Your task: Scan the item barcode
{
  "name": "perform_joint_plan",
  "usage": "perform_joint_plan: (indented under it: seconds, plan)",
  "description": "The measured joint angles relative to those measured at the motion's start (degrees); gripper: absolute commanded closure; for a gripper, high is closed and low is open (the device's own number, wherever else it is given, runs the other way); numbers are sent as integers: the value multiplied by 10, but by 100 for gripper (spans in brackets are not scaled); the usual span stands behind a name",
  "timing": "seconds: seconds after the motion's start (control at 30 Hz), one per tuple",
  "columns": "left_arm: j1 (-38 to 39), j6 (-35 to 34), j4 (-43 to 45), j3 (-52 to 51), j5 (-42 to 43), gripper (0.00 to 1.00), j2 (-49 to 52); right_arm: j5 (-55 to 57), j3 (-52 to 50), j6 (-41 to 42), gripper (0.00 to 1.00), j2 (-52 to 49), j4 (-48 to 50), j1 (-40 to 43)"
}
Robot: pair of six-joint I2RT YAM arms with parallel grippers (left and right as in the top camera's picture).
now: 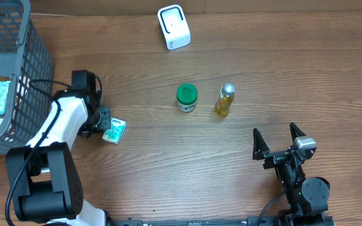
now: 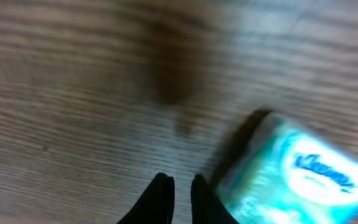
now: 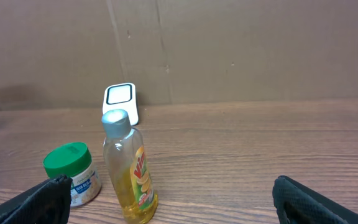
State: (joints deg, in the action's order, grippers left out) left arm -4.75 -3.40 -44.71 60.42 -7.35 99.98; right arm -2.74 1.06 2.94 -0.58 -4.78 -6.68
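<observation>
The left gripper grabs the tissue pack by the side edge (image 1: 107, 132) (image 2: 243, 164) beside its fingers next, leaving the rest of the pack uncovered to scan the item barcode.
A small teal and white tissue pack (image 1: 114, 131) lies flat on the wooden table, left of centre. My left gripper (image 1: 102, 123) sits just left of it, low over the table. In the left wrist view, which is blurred, the black fingertips (image 2: 166, 186) stand almost together with nothing between them, and the pack (image 2: 303, 174) lies just right of them. The white barcode scanner (image 1: 173, 27) stands at the far edge. My right gripper (image 1: 280, 139) rests at the near right, wide open and empty (image 3: 171, 182).
A green-lidded jar (image 1: 186, 98) and a yellow oil bottle (image 1: 225, 100) stand mid-table, both also in the right wrist view: jar (image 3: 73, 174), bottle (image 3: 129, 168). A grey mesh basket (image 1: 24, 69) holding packaged items stands at the far left.
</observation>
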Motion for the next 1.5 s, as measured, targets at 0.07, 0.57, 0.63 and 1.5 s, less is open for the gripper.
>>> perform_joint_plan:
  seconds: [0.07,0.57,0.63,1.5]
  plan:
    - [0,-6,16,-22,11,87,0,0,0,0,0,0,0,0]
    - [0,7,19,-35,306,85,0,0,0,0,0,0,0,0]
    - [0,-1,19,-29,316,81,0,0,0,0,0,0,0,0]
    - [0,-118,118,-94,348,78,0,0,0,0,0,0,0,0]
